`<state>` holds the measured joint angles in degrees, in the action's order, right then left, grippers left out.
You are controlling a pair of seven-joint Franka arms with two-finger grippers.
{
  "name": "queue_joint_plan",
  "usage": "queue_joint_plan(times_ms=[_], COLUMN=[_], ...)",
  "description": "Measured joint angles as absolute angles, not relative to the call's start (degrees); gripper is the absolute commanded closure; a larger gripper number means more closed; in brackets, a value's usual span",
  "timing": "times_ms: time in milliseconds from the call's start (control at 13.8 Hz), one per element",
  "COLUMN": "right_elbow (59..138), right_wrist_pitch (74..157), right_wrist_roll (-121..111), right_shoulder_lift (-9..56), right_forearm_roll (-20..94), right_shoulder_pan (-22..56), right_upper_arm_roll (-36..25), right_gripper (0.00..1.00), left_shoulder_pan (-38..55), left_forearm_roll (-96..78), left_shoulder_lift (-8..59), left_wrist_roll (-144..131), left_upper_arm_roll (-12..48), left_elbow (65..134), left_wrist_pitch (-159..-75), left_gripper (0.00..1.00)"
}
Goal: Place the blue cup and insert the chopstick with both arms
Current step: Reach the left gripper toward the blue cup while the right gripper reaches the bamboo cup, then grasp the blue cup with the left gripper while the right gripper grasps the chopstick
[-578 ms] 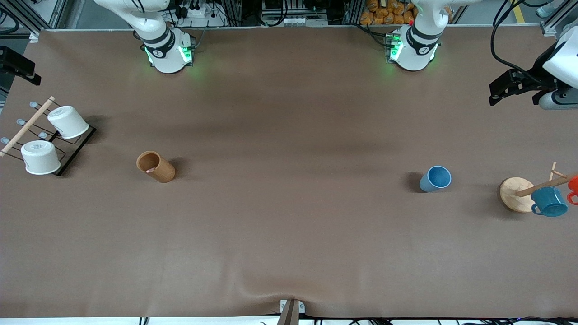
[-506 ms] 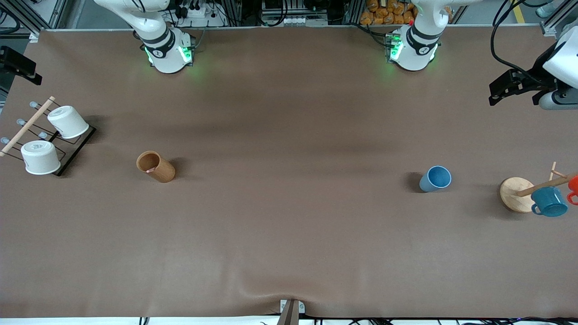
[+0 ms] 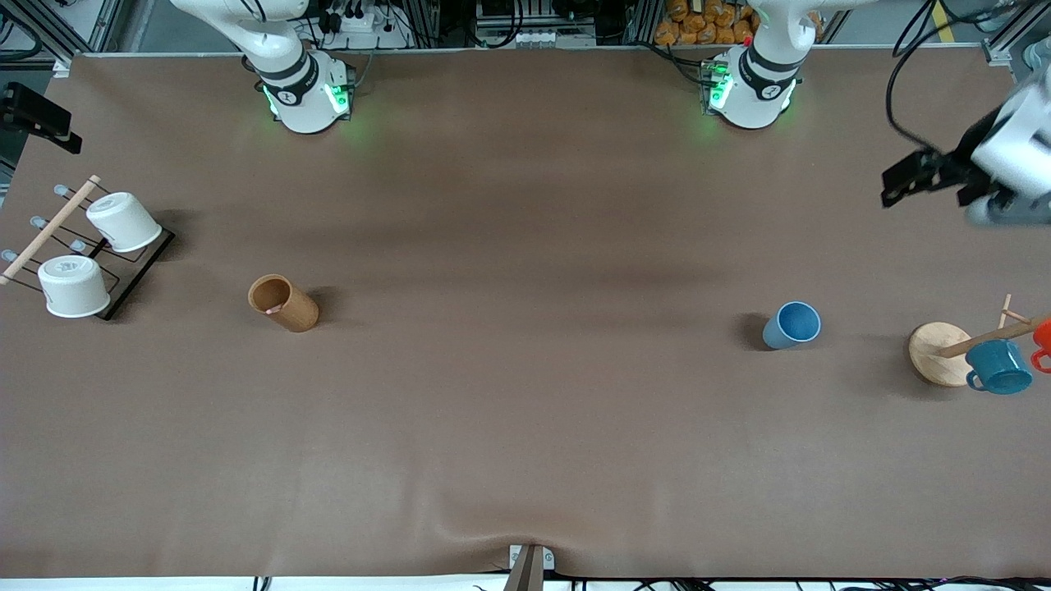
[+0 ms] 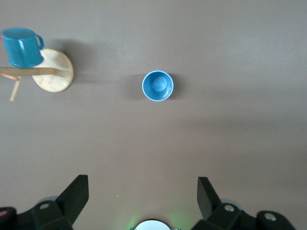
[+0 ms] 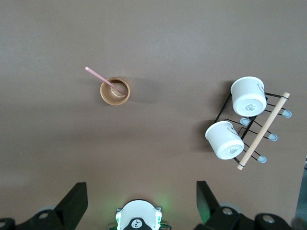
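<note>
My left gripper is to grab the blue cup by its rim (image 3: 800, 304) next, so it can place the cup for the chopstick (image 3: 273, 309).
The blue cup (image 3: 792, 325) stands upright on the brown table toward the left arm's end; it also shows in the left wrist view (image 4: 158, 86). The pinkish chopstick (image 5: 100, 77) leans in a brown wooden cup (image 3: 283, 303) toward the right arm's end, with only its tip (image 3: 271, 310) showing in the front view. My left gripper (image 4: 142, 197) is open and empty, high over the table, apart from the blue cup; it shows at the front view's edge (image 3: 899, 182). My right gripper (image 5: 141, 199) is open and empty, high above the table, at the other edge (image 3: 37, 123).
A mug tree with a round wooden base (image 3: 936, 353) holds a teal mug (image 3: 998, 367) and a red one (image 3: 1043, 338) beside the blue cup. A black wire rack (image 3: 123, 271) with two white cups (image 3: 123, 222) and a wooden dowel (image 3: 49, 230) stands at the right arm's end.
My left arm's hand has shifted a little and tilted over its end of the table. The cups and chopstick have not moved.
</note>
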<state>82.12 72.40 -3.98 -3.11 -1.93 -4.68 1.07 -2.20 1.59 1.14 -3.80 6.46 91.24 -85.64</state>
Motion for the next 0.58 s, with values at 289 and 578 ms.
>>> queue_joint_plan(times_ms=[289,578], right_elbow=[83.10,85.57], right_wrist_pitch=[73.53,81.37], right_wrist_roll=[-3.98,-3.98], right_shoulder_lift=[-1.46,6.84], right_forearm_roll=[-0.39,1.40], right_shoulder_pan=[-4.68,-4.65], right_upper_arm_roll=[1.09,1.13], right_gripper=[0.00,0.00], left_shoulder_pan=[-3.20,-4.17], left_forearm_roll=[1.59,1.59], left_shoulder_lift=[7.81,8.80], left_wrist_roll=[-3.80,-3.79], left_upper_arm_roll=[6.37,6.27], left_elbow=[98.56,109.52], left_wrist_pitch=[-98.72,-113.67], left_gripper=[0.00,0.00])
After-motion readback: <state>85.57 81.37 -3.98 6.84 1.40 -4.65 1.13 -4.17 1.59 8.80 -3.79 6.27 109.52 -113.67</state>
